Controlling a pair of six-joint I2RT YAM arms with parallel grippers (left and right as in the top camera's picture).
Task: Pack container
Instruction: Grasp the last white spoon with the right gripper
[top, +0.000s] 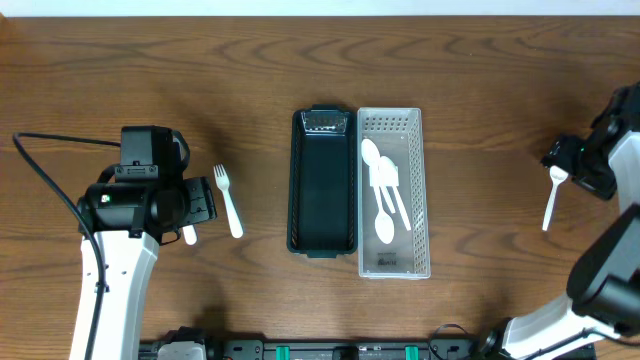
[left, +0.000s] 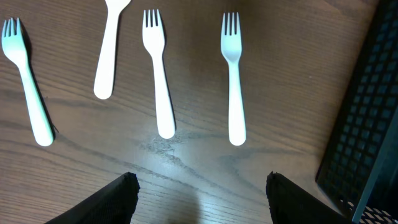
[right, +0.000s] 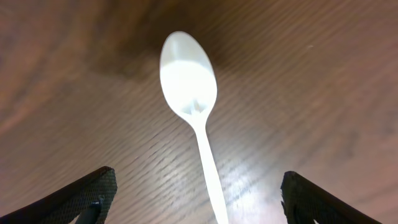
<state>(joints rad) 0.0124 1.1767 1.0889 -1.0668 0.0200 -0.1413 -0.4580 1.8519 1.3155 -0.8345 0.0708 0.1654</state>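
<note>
The white spoon isn't ready to be grabbed yet, because my right gripper's open fingers are well above its handle (top: 550, 206) (right: 211, 171). I should lower the gripper before I close it.
A black container (top: 322, 180) and a white perforated container (top: 393, 190) stand side by side at the table's middle. Three white spoons (top: 385, 190) lie in the white one. The black one looks empty. My left gripper (top: 203, 202) is open and empty above the table, just short of three white forks (left: 158, 68) and one more white handle (left: 109, 53). The overhead view shows only one fork (top: 228, 200) whole. My right gripper (right: 198, 183) is open, its fingers either side of the handle of a white spoon (right: 189, 81) lying on the table at the far right (top: 553, 197).
The black container's mesh wall (left: 367, 124) shows at the right edge of the left wrist view. A black cable (top: 50, 170) runs to the left arm. The table is dark wood (top: 480, 80).
</note>
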